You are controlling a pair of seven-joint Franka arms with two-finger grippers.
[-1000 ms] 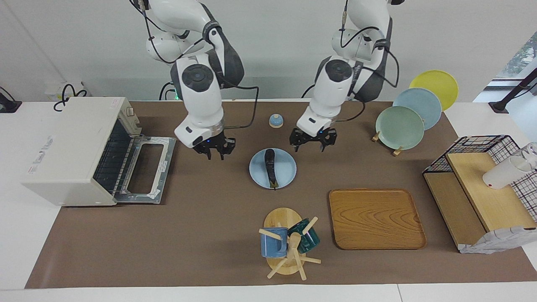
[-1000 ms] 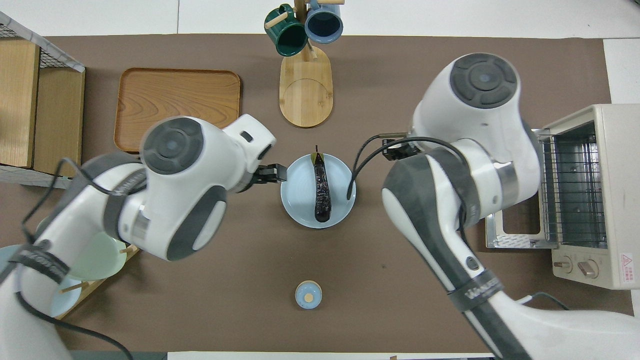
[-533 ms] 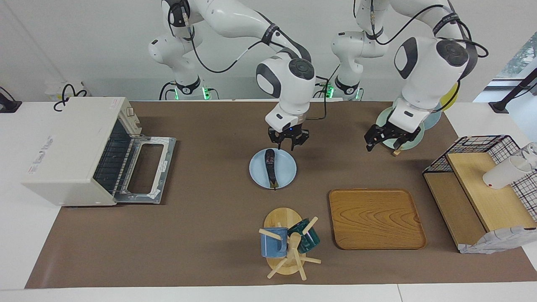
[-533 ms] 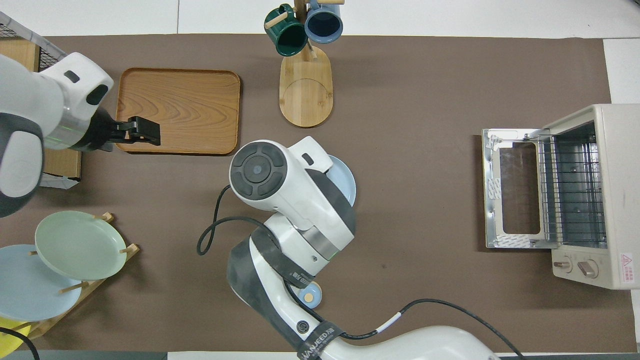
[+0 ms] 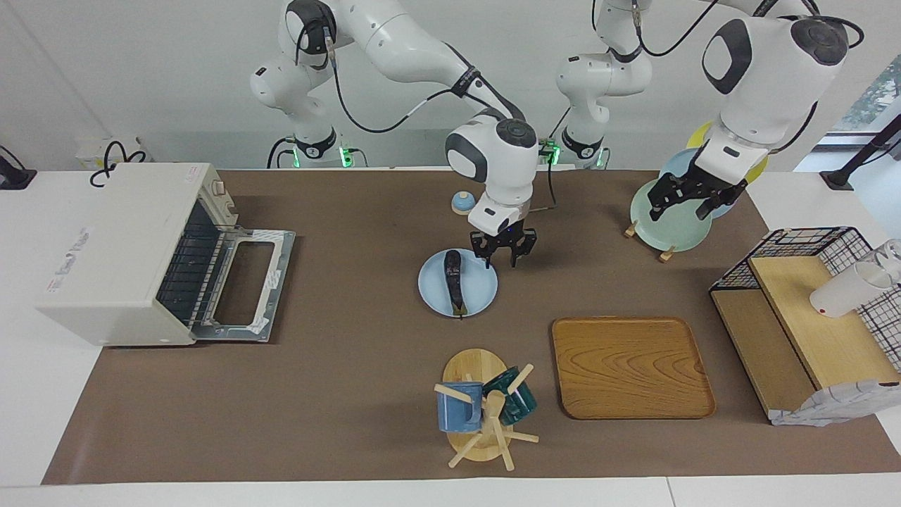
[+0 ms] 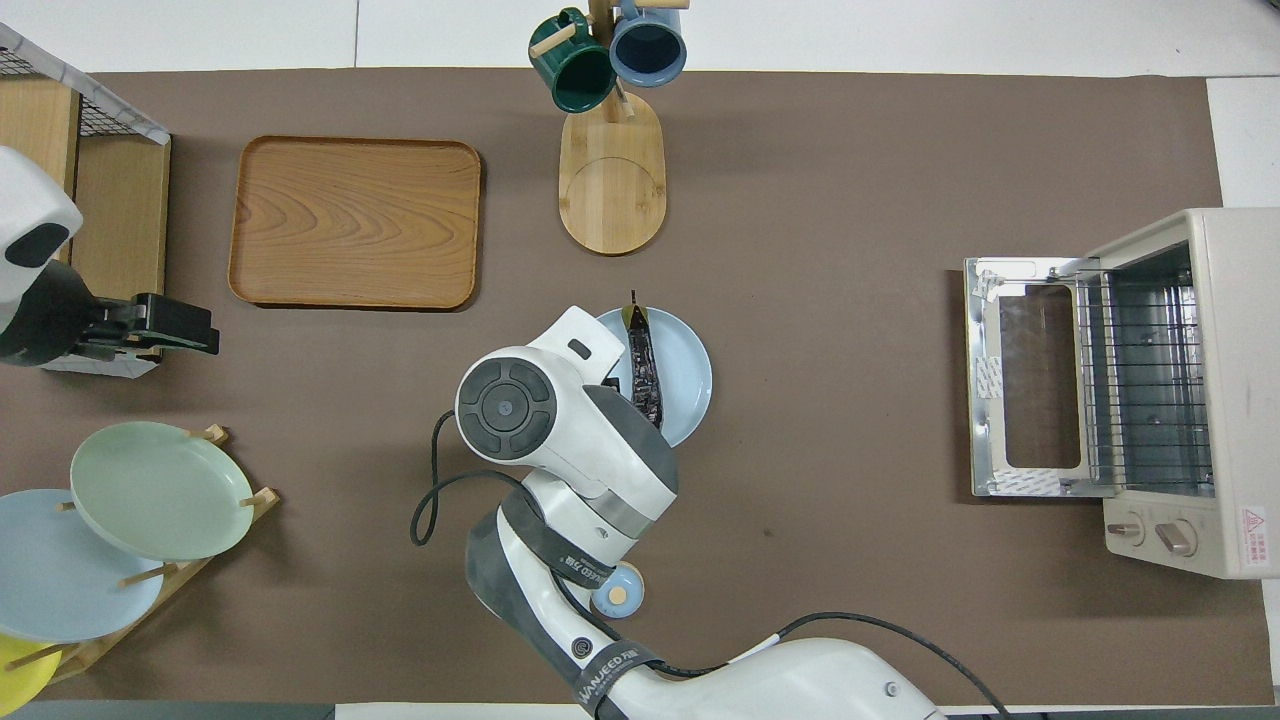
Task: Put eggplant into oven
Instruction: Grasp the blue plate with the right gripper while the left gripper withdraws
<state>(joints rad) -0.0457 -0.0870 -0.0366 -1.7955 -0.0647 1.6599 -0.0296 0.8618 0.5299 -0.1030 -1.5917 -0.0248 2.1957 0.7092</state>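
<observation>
My right gripper grips the light blue plate by its rim [image 6: 702, 366] next, to put the eggplant into the oven [image 6: 1140, 384].
The dark purple eggplant [image 5: 454, 277] lies on a light blue plate [image 5: 479, 292] in the middle of the table; it also shows in the overhead view [image 6: 645, 365]. The off-white oven [image 5: 112, 246] stands at the right arm's end, its door [image 5: 246, 285] dropped open and its wire rack showing [image 6: 1140, 390]. My right gripper [image 5: 501, 255] is open and empty, just above the plate's rim beside the eggplant, toward the left arm's end. My left gripper [image 5: 693, 201] is open and empty, raised beside the wire shelf.
A small blue bell [image 5: 462, 203] sits nearer the robots than the plate. A mug tree [image 5: 482, 412] and a wooden tray [image 5: 630, 366] lie farther out. A plate rack [image 5: 669, 215] and a wire shelf [image 5: 809, 310] stand at the left arm's end.
My right gripper has shifted from over the eggplant's end toward the left arm's end and dropped a good way. My left gripper has drawn back and up beside the wire shelf.
</observation>
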